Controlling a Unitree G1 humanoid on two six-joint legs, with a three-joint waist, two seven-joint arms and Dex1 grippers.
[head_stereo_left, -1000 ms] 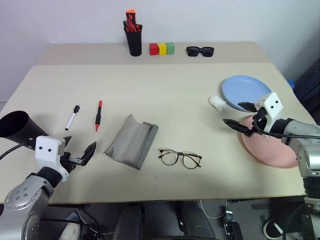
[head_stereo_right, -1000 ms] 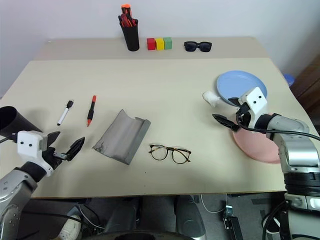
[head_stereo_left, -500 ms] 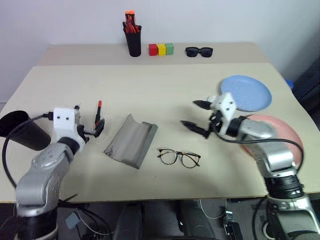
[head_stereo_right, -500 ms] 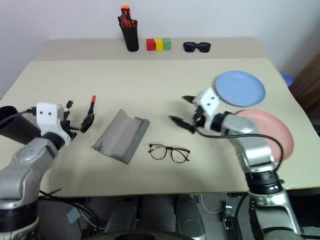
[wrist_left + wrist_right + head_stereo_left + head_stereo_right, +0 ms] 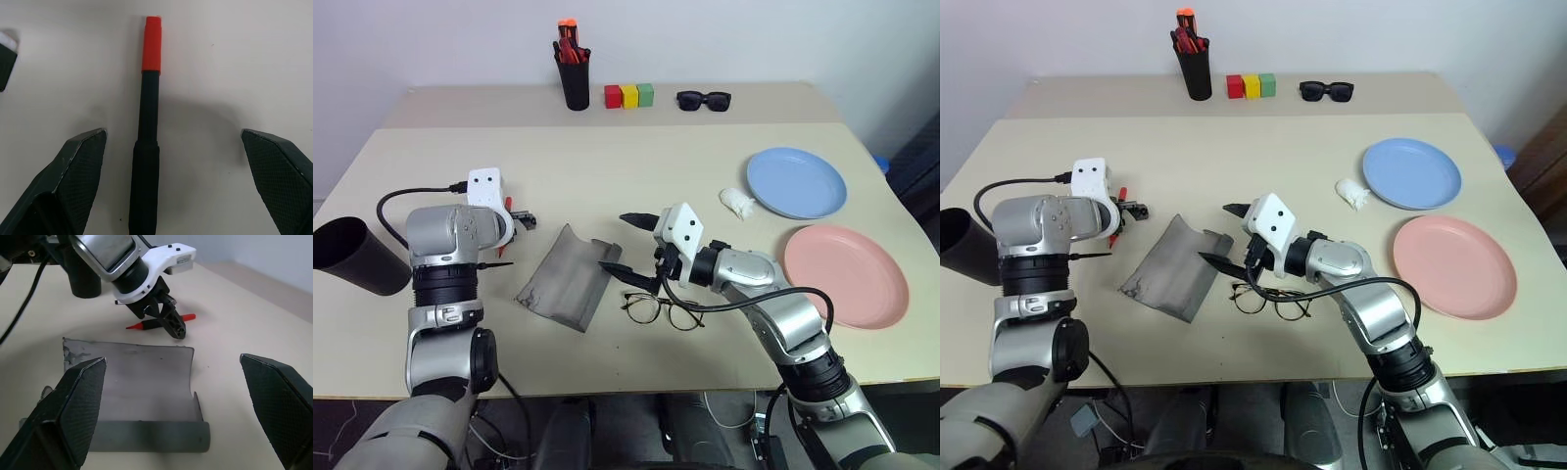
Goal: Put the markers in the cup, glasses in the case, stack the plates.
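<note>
The left gripper's fingers are low beside the black marker's body [image 5: 145,156] in the left wrist view. The left gripper would hold the black marker with the red cap [image 5: 149,127] if it closed now, so it will close.
My left gripper [image 5: 172,134] is open, and the black marker with the red cap [image 5: 149,127] lies on the table between its fingers [image 5: 78,171]. A dark end of the other marker [image 5: 6,58] shows beside it. The black cup [image 5: 352,257] stands upright at the table's left edge. My right gripper [image 5: 628,247] is open and hovers over the right end of the grey case [image 5: 570,277], just above the wire-framed glasses [image 5: 664,310]. The blue plate [image 5: 796,182] and the pink plate [image 5: 847,275] lie side by side at the right.
A tall black holder of orange-red pens [image 5: 575,78], three coloured blocks [image 5: 628,95] and black sunglasses [image 5: 704,99] stand along the back. A small white crumpled thing [image 5: 737,201] lies beside the blue plate.
My left arm has swung forward from the near table edge to the markers. My right arm has swept left from the plates to the case and glasses. Both grippers stayed open.
</note>
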